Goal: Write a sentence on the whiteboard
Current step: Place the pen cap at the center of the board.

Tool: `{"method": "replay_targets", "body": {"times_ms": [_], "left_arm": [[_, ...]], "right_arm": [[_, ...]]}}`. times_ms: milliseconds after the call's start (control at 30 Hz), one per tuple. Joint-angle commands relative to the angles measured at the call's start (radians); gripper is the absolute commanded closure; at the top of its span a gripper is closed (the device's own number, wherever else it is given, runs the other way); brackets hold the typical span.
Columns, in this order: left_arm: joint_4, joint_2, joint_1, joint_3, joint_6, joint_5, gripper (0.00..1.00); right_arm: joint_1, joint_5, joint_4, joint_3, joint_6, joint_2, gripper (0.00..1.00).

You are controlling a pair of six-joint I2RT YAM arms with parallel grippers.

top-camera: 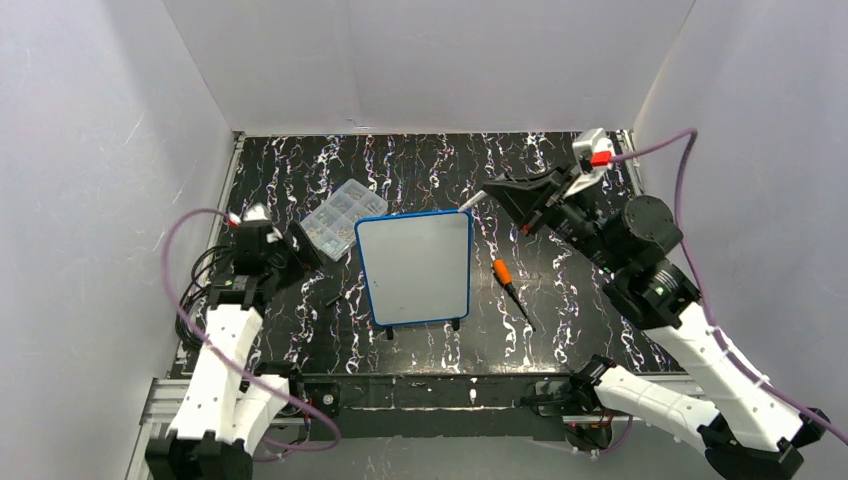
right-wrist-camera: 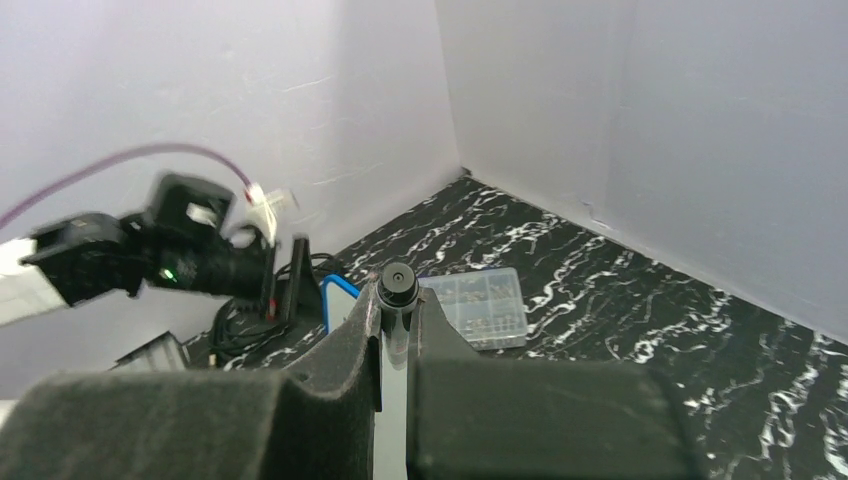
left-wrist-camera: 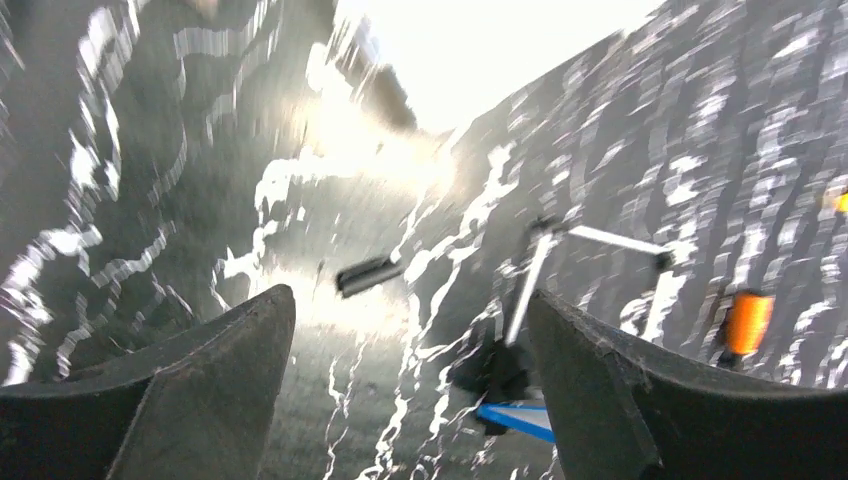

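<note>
My left gripper is to grab the marker's loose end [top-camera: 463, 208] next. The marker's body then stays free for my right gripper to regrip for writing.
The whiteboard [top-camera: 415, 265], with its blue frame, stands propped at a tilt in the middle of the table. Its white surface shows no black written sentence. My right gripper [top-camera: 505, 195] hovers over the board's far right corner and is shut on a marker [top-camera: 470, 201]. In the right wrist view the marker's black end [right-wrist-camera: 398, 284] sticks out between the closed fingers, and the board's blue corner [right-wrist-camera: 335, 290] lies beyond. My left gripper [top-camera: 300, 245] is open and empty just left of the board. In its wrist view [left-wrist-camera: 410, 310] a blue board corner [left-wrist-camera: 515, 417] lies by the right finger.
A clear compartment box [top-camera: 343, 218] sits at the board's far left corner; it also shows in the right wrist view [right-wrist-camera: 480, 305]. An orange-handled screwdriver [top-camera: 505, 274] lies right of the board. A small black cap-like piece [top-camera: 330, 298] lies left of it. White walls enclose the table.
</note>
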Motion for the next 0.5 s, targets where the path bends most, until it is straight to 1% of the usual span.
{"method": "replay_targets", "body": {"times_ms": [0,67,133,200,300,333,367,467], "left_arm": [[-0.012,-0.137,-0.013,0.266,0.192,-0.08,0.16],[0.019,-0.12,-0.028,0.435,0.326,-0.012,0.17],[0.02,-0.064,-0.045,0.592,0.399,0.129,0.17],[0.02,-0.003,-0.1,0.7,0.432,0.299,0.17],[0.059,0.072,-0.217,0.761,0.458,0.575,0.17],[0.075,0.082,-0.25,0.763,0.469,0.637,0.17],[0.09,0.09,-0.289,0.762,0.479,0.675,0.17],[0.101,0.125,-0.391,0.768,0.497,0.717,0.15]], "right_arm": [[0.004,-0.098,0.18,0.0,0.095,0.043,0.99],[0.004,-0.137,0.268,-0.021,0.152,0.063,0.99],[0.004,-0.168,0.33,-0.032,0.202,0.09,0.99],[0.004,-0.193,0.383,-0.04,0.25,0.114,0.99],[0.004,-0.215,0.456,-0.058,0.313,0.141,0.99],[0.004,-0.221,0.468,-0.059,0.328,0.149,0.99],[0.004,-0.228,0.472,-0.057,0.339,0.157,0.99],[0.005,-0.244,0.474,-0.051,0.357,0.176,0.99]]}}
